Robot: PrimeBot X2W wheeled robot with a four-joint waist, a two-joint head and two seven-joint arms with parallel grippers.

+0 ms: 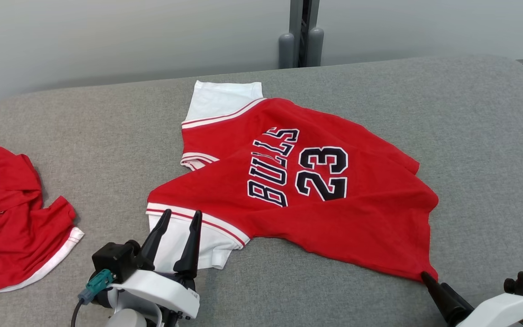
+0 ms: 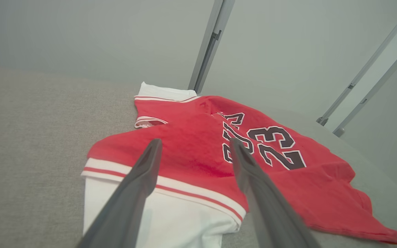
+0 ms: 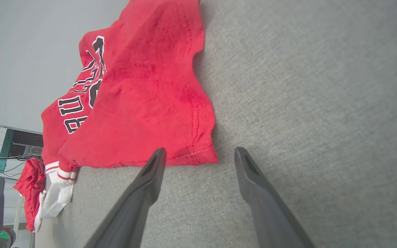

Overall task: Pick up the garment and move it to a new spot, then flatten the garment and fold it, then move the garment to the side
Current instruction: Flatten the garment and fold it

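The jersey's red body (image 1: pixel 347 234) lies skewed and creased on the grey table and the narrow hem corner (image 1: pixel 430 271) pokes out, so my right gripper will pinch that corner next.
The garment (image 1: pixel 357 218) is a red jersey with white sleeves and "BULLS 23" in black, spread out with a few creases on the grey table (image 1: pixel 425 100). My left gripper (image 1: pixel 180 212) stands open just above the near white sleeve (image 1: pixel 175 245); in the left wrist view its fingers (image 2: pixel 140 179) frame the striped sleeve band (image 2: pixel 191 187) and hold nothing. My right gripper (image 3: pixel 200 150) is open, its tips at the jersey's near red hem corner (image 3: pixel 198 155). In the head view my right gripper (image 1: pixel 427 277) touches that corner (image 1: pixel 420 268).
A second red garment with white trim (image 1: pixel 12 218) lies crumpled at the table's left edge. A grey post (image 1: pixel 301 41) stands behind the table against the pale wall. Bare table stretches to the right (image 1: pixel 493 159) and along the front.
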